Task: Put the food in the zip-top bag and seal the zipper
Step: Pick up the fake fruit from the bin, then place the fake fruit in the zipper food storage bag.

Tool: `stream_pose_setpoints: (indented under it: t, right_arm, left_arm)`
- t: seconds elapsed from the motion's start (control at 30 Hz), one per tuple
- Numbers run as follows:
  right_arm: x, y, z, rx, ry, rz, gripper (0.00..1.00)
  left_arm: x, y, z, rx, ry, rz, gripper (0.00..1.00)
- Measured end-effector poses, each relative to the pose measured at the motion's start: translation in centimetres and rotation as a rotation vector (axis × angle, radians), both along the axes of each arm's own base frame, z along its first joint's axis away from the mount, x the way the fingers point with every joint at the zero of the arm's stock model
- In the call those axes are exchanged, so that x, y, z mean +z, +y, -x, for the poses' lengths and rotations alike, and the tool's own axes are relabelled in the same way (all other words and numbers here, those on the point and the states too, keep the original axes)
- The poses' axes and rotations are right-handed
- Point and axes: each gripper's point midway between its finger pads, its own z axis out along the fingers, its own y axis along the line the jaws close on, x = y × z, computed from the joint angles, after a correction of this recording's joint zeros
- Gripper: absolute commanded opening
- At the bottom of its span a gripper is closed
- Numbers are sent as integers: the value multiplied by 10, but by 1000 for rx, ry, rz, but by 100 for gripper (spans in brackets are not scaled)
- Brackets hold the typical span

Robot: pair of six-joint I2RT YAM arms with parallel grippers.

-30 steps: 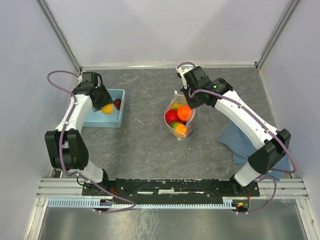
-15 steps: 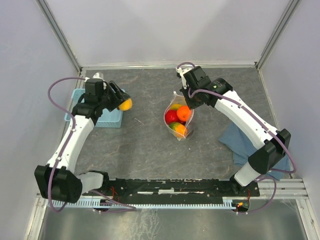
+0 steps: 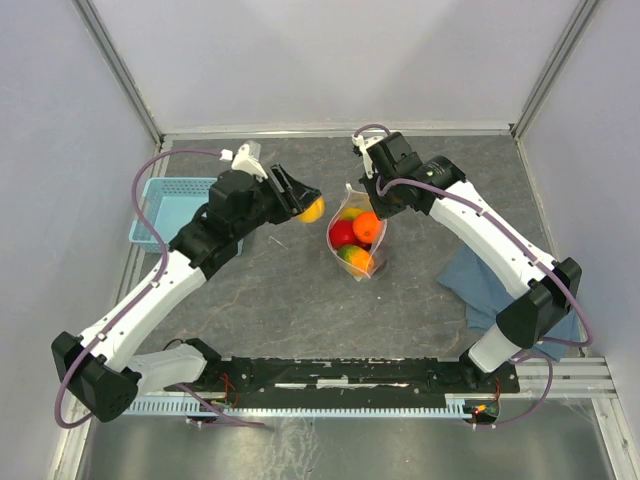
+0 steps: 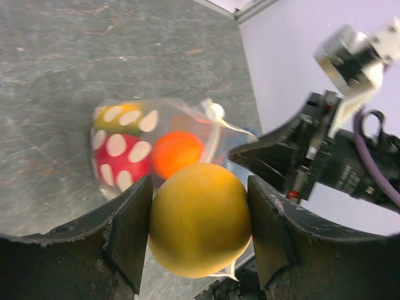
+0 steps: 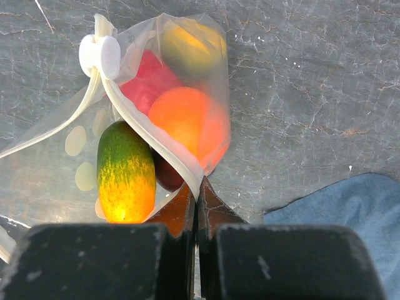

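The yellow fruit is still short of the bag's opening and would drop on the tabletop now. It needs to move about 8 cm to the right and about 4 cm down, toward the opening, before my left gripper opens.
The clear, white-spotted zip-top bag (image 3: 364,268) stands open at mid-table, holding food: an orange fruit (image 3: 368,227), a red one (image 3: 343,233) and a green-yellow one (image 3: 352,256). My right gripper (image 5: 197,187) is shut on the bag's mouth edge, pinching the pale zipper (image 5: 150,134), whose white slider (image 5: 100,55) sits at the far end. My left gripper (image 4: 200,219) is shut on a round yellow fruit (image 4: 199,215). It hovers just left of the bag's mouth in the top view, where the same gripper (image 3: 308,205) holds the yellow fruit (image 3: 314,211).
A light-blue basket (image 3: 165,205) sits at the far left by the wall. A blue cloth (image 3: 480,280) lies right of the bag, under the right arm. The right arm (image 4: 325,150) is close behind the bag. Enclosure walls ring the table.
My left arm has lifted the yellow fruit out of the basket and swung right with it, up to the bag. The right gripper and the bag have stayed put.
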Motion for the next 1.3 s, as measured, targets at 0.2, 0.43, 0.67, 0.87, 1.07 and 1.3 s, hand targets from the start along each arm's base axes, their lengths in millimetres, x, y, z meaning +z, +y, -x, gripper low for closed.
stream_pose_setpoints:
  t: [0.2, 0.43, 0.67, 0.87, 1.07, 1.3]
  right_arm:
    - [0, 1, 1, -1, 5, -10, 1]
    - [1, 2, 2, 3, 7, -17, 2]
    - [1, 2, 2, 3, 6, -17, 2]
    - [2, 2, 2, 3, 5, -18, 2]
    - [2, 2, 2, 4, 5, -18, 2]
    - [2, 2, 2, 4, 5, -18, 2]
  left_arm:
    - [14, -43, 22, -80, -82, 34, 49]
    - [11, -81, 37, -128, -142, 8, 50]
    - [-22, -93, 31, -101, -142, -116, 62]
    - [-41, -92, 27, -87, -132, -196, 73]
    - [-54, -89, 25, -76, -114, -247, 79]
    - [-53, -85, 23, -56, -112, -261, 83]
